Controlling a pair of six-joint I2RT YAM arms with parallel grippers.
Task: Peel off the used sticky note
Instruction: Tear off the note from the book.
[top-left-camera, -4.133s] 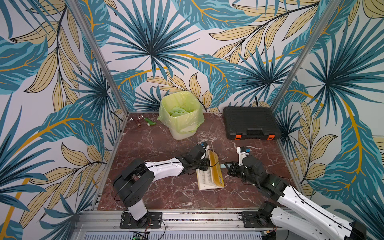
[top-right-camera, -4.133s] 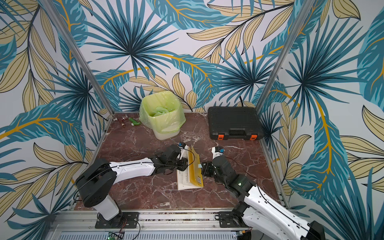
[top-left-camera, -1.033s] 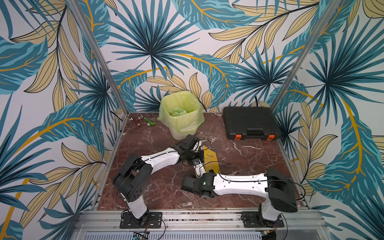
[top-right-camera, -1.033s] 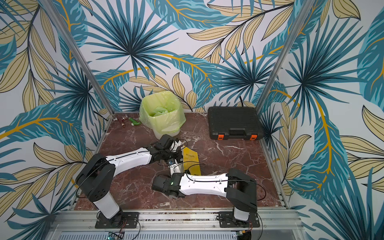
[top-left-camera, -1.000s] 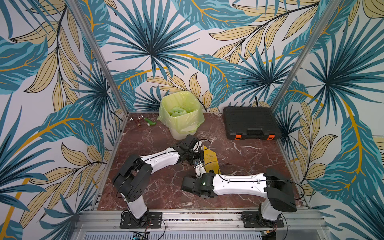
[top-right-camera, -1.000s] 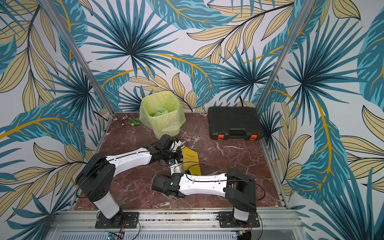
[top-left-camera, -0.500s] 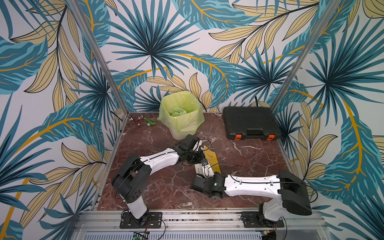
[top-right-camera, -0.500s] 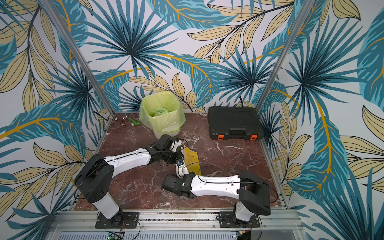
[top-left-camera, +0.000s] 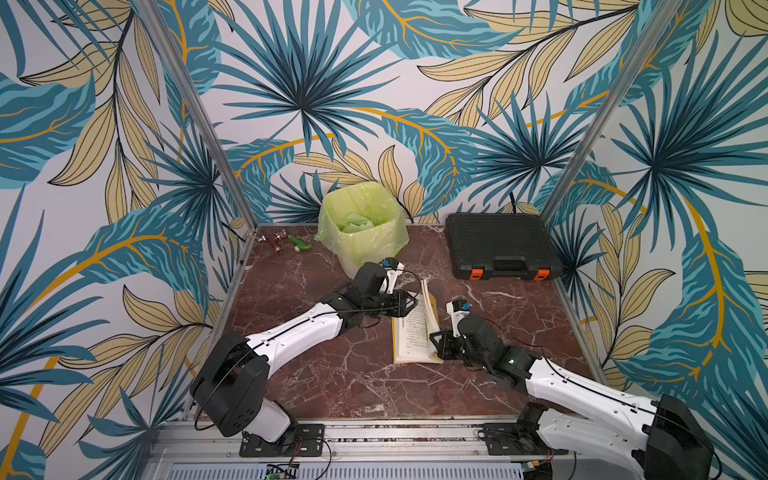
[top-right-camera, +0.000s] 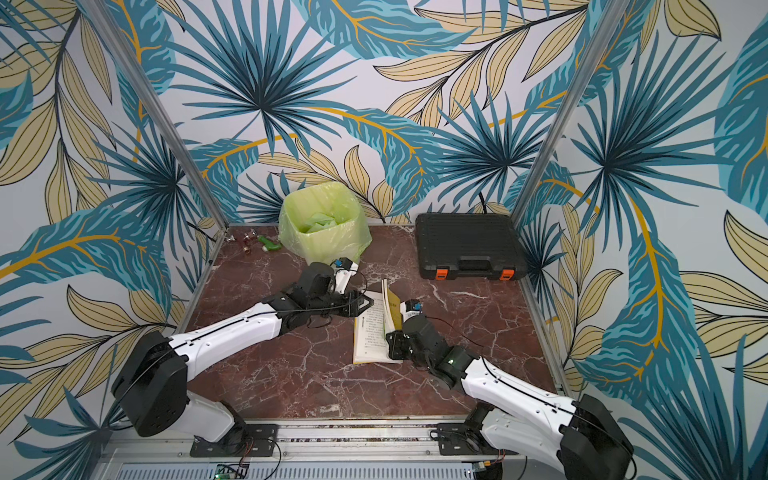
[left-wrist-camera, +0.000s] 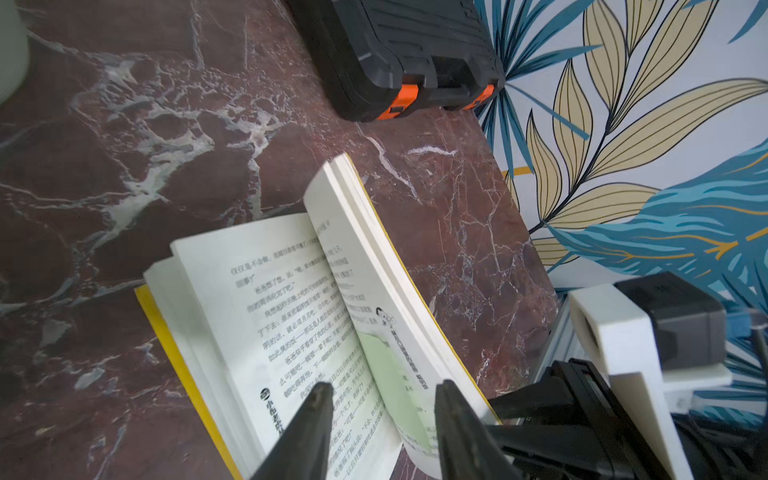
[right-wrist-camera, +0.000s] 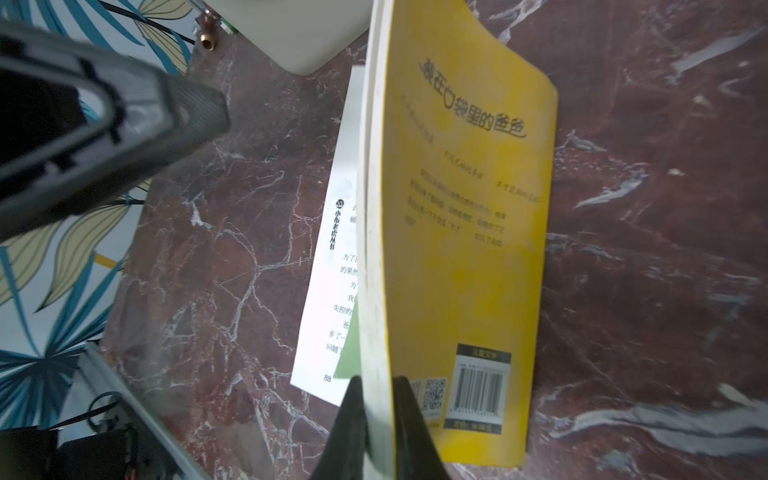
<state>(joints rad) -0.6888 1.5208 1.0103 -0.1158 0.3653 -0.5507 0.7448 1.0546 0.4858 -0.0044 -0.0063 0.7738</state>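
My left gripper should next peel the pale green sticky note (left-wrist-camera: 390, 382) off the page, grabbing its near edge beside the gutter.
An open yellow-covered book (top-left-camera: 411, 336) lies on the marble table in both top views, its left half flat and its right half raised. The right gripper (right-wrist-camera: 378, 380) is shut on the near corner of that raised half, back cover (right-wrist-camera: 465, 208) facing outward; it also shows in a top view (top-right-camera: 390, 345). The pale green sticky note (left-wrist-camera: 390, 382) sits on the raised page beside the gutter; a sliver of the sticky note (right-wrist-camera: 349, 353) peeks out in the right wrist view. The left gripper (left-wrist-camera: 384, 388) stands open just above the note, at the book's far left edge (top-left-camera: 411, 300).
A bin lined with a green bag (top-left-camera: 361, 226) stands at the back, close behind the left arm. A black case with orange latches (top-left-camera: 500, 245) lies at the back right. Small fittings (top-left-camera: 282, 241) sit in the back left corner.
The right arm has swung from the left of the book to its right side and closed on the raised half. The left gripper has opened, and the book lies open.
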